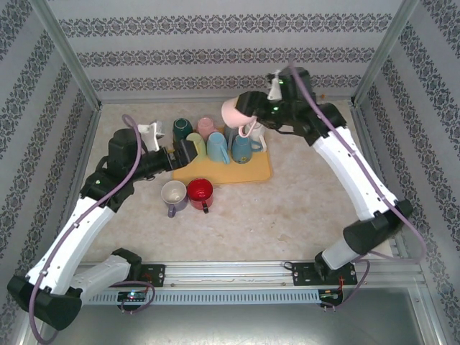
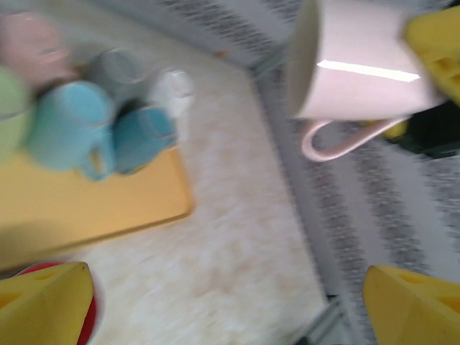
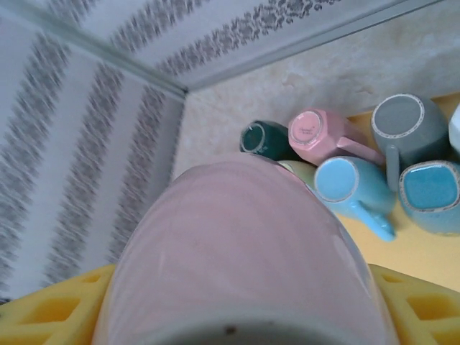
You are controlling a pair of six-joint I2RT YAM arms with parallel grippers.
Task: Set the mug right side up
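I will next grab the pale pink mug with my left gripper by its handle, from the side of the mug's opening, to set it right side up.
A pale pink mug hangs in the air above the back of the yellow tray, with my right gripper shut on it. In the left wrist view the pink mug lies on its side, mouth to the left and handle down. In the right wrist view its rounded wall sits between the yellow fingers. My left gripper stands open at the tray's left edge with nothing between its fingers.
Several mugs stand upside down on the tray: dark green, pink, light blue, teal. A purple mug and a red mug stand upright on the table in front of the tray. Patterned walls enclose three sides.
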